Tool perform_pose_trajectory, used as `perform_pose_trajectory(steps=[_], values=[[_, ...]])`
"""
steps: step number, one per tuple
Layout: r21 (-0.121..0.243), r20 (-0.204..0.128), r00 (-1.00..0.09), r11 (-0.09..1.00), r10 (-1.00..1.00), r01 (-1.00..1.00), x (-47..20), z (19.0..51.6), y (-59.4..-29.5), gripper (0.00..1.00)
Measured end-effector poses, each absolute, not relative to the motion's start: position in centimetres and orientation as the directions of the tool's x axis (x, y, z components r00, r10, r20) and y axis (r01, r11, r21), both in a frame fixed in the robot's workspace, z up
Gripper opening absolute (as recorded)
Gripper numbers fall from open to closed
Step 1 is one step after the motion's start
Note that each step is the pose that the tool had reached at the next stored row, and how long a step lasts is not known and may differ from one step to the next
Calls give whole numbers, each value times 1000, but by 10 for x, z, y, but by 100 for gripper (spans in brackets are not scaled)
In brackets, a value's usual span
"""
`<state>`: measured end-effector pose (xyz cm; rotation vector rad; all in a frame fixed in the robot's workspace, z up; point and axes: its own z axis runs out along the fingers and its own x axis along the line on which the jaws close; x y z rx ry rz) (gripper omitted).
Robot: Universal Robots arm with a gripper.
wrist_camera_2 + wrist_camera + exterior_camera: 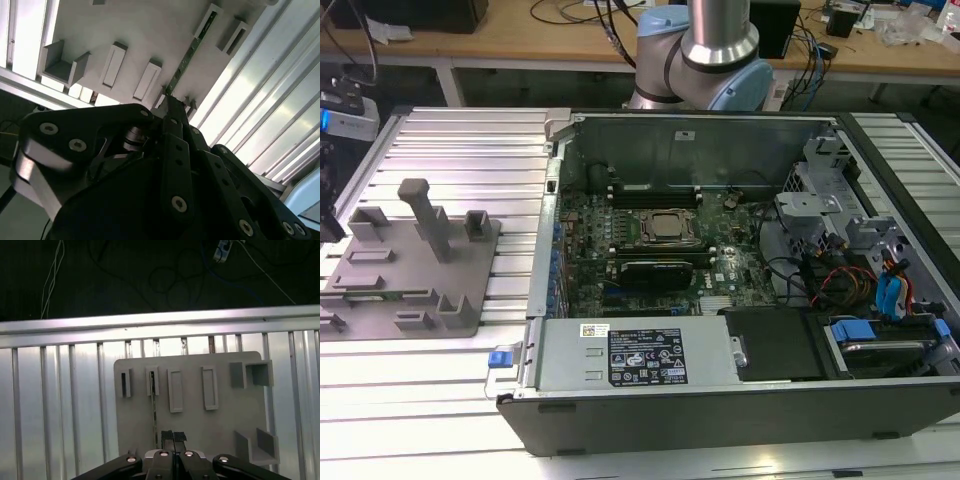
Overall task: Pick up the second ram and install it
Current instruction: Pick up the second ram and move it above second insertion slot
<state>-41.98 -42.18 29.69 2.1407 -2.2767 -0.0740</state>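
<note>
The slot holders of the tray hold the ram at both ends. My gripper should grab the ram next by the middle of its top edge.
The second ram is a thin green stick standing on edge in a slot of the grey tray, on the exterior view's left. In both wrist views it runs as a narrow green line across the tray. My gripper hovers above the tray's near edge, just beside one end of the ram and not touching it. Its two black fingertips sit pressed together with nothing between them. The open computer case with its motherboard lies in the middle of the exterior view.
Grey posts and blocks rise from the tray. Empty slot holders flank the ram. The ribbed metal table carries both tray and case. Inside the case sit a processor, a black card, cables and drive bays.
</note>
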Motion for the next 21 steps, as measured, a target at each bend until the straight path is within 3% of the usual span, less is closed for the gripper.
perform_pose_trajectory(steps=[21], values=[[46, -21, -25, 24, -999, -999, -421, 266, -423, 8]])
